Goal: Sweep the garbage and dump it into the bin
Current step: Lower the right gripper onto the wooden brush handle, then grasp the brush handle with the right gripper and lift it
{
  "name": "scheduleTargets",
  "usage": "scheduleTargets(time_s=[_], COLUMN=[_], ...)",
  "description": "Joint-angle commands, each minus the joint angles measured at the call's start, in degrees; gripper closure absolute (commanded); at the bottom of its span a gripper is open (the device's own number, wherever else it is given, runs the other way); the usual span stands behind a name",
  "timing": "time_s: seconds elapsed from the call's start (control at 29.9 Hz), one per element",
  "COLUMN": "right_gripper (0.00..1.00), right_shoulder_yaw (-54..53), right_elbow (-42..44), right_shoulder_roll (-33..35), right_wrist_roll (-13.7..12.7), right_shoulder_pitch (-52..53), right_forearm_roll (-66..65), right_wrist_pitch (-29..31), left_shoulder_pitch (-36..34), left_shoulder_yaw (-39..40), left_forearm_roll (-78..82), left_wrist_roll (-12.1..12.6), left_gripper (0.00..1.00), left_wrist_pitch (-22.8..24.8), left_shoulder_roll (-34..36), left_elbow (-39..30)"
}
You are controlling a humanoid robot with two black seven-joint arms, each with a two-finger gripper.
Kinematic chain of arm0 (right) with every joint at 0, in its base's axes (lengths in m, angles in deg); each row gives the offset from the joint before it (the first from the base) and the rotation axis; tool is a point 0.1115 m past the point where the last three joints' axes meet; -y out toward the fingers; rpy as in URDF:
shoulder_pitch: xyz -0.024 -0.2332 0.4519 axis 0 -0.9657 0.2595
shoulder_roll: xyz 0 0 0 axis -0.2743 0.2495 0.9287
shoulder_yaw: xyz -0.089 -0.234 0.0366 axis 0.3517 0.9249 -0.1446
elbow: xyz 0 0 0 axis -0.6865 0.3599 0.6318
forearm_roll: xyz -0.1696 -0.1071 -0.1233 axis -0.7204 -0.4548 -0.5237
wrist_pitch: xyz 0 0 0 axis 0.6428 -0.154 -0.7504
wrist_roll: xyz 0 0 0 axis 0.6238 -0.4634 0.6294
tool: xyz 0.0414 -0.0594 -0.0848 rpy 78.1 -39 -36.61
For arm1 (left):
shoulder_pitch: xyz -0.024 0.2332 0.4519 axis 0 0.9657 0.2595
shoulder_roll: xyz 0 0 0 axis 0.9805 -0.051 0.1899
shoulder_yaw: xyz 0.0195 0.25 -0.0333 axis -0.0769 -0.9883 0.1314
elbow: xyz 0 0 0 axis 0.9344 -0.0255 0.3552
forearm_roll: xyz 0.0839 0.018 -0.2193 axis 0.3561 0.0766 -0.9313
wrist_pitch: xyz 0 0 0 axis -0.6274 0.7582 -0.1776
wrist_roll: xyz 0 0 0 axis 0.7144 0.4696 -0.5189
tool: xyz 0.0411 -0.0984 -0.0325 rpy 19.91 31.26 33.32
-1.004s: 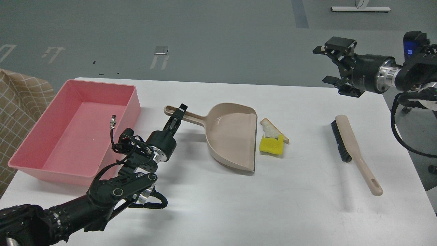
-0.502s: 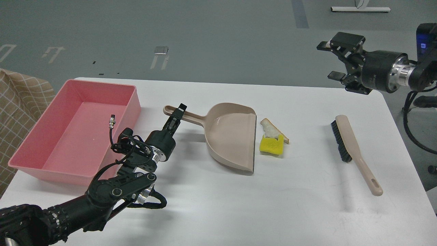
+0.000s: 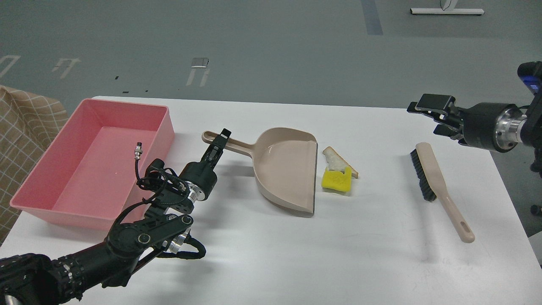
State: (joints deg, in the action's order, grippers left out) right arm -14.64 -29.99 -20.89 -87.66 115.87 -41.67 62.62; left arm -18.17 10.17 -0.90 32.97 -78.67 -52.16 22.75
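I will grab the brush by its beige handle [image 3: 453,213] next with my right gripper, to sweep garbage into the dustpan [image 3: 288,169]. The black bristles of the brush will stay free.
The pink bin [image 3: 95,169] stands on the left of the white table. The beige dustpan [image 3: 288,169] lies in the middle, mouth to the right, handle to the left. My left gripper [image 3: 220,143] is closed on the dustpan's handle. The garbage lies just right of the pan's mouth: a yellow sponge block [image 3: 336,181] with the white bread wedge [image 3: 337,161] leaning on it. My right gripper [image 3: 424,117] is open and empty, in the air above the table's back right, above the brush [image 3: 427,169].
The brush, with black bristles and a beige handle, lies at the right of the table [image 3: 338,254], handle toward the front. A checked cloth [image 3: 25,123] hangs at the far left. The table's right edge is close to the brush.
My right gripper has come down and to the right, toward the brush, and has turned. My left gripper and the dustpan have shifted very slightly left.
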Motion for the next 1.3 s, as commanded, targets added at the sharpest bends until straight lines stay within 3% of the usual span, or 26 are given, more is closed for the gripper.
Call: scheduleTargets(time_s=[0.0, 0.64, 1.27], right_gripper=[0.05, 0.07, 0.08], right_shoulder_yaw=[0.7, 11.2, 13.5], right_elbow=[-0.4, -4.2, -9.0], right_shoulder_roll=[0.9, 7.5, 13.2], right_wrist_roll=[0.1, 0.1, 0.1], right_shoulder_pitch=[-0.2, -0.2, -3.0], right_forearm_roll=[-0.4, -3.3, -3.3], right_wrist_pitch=[0.0, 0.0, 0.0], left_shoulder_pitch=[0.0, 0.1, 0.0], left_shoulder_yaw=[0.0, 0.0, 0.0], left_forearm_roll=[0.1, 0.3, 0.3], left_wrist_roll=[0.0, -0.3, -0.4], left_gripper=[1.00, 1.00, 1.00], left_wrist_pitch=[0.0, 0.0, 0.0], left_shoulder_roll=[0.4, 1.2, 2.3], left_elbow=[-0.1, -0.1, -0.2])
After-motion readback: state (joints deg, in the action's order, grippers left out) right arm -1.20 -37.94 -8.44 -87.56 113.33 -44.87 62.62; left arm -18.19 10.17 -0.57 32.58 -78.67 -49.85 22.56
